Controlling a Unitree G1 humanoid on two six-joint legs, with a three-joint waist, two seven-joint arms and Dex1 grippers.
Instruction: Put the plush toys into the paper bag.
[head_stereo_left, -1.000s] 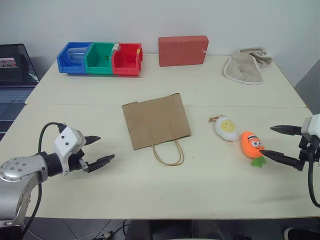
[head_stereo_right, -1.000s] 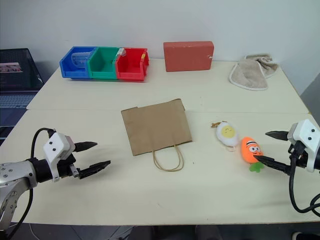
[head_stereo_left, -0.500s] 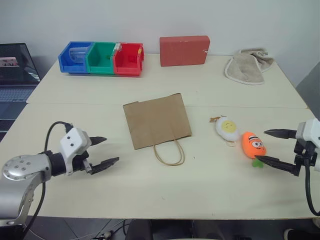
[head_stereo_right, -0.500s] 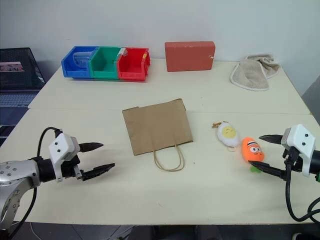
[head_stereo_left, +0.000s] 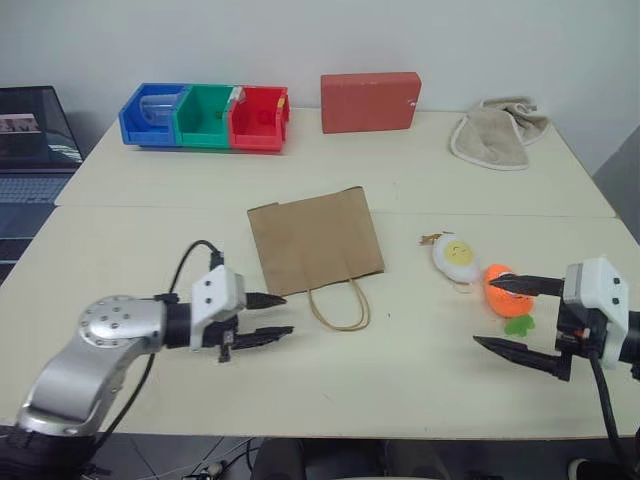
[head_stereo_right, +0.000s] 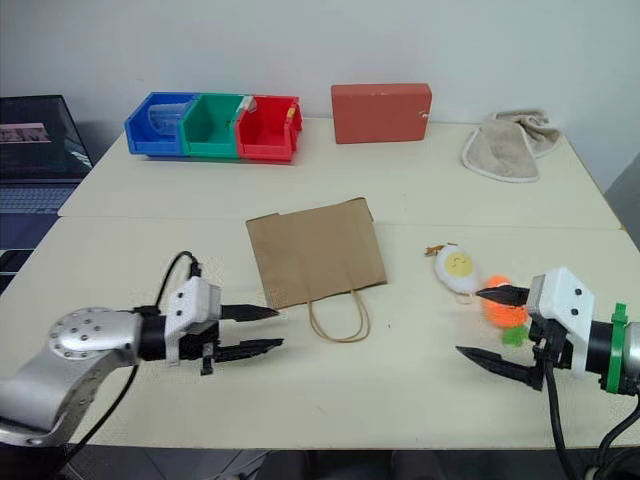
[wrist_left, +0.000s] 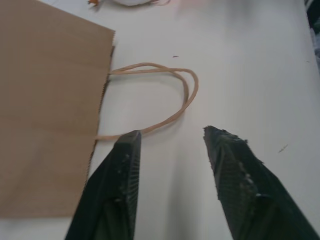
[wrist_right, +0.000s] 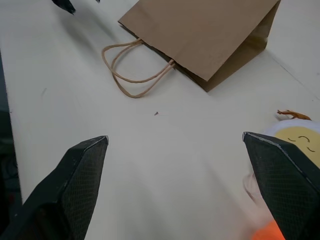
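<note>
The paper bag (head_stereo_left: 315, 240) lies flat on the tabletop. The left gripper grabs the bag by its loop handle (head_stereo_left: 361, 316) next, which sticks out past the bag's edge.
The brown paper bag (head_stereo_left: 315, 240) lies flat mid-table, its loop handles (head_stereo_left: 338, 305) pointing toward me. My left gripper (head_stereo_left: 288, 314) hovers just left of the handles, open with a narrow gap and nothing in it; in the left wrist view one fingertip (wrist_left: 131, 140) sits close to the handle (wrist_left: 170, 97). The white egg toy (head_stereo_left: 455, 257) lies right of the bag. The orange carrot toy (head_stereo_left: 500, 292) is beside it, partly behind my right gripper's upper finger. My right gripper (head_stereo_left: 484, 312) stands wide open beside the carrot, empty.
Blue, green and red bins (head_stereo_left: 205, 115) stand at the back left, a red box (head_stereo_left: 367, 100) at the back middle, a beige towel (head_stereo_left: 495, 130) at the back right. A laptop (head_stereo_left: 30, 130) sits off the table's left edge.
My left gripper has swung right to the bag's handles and its fingers have narrowed. My right gripper has moved left, its upper finger now in front of the carrot.
</note>
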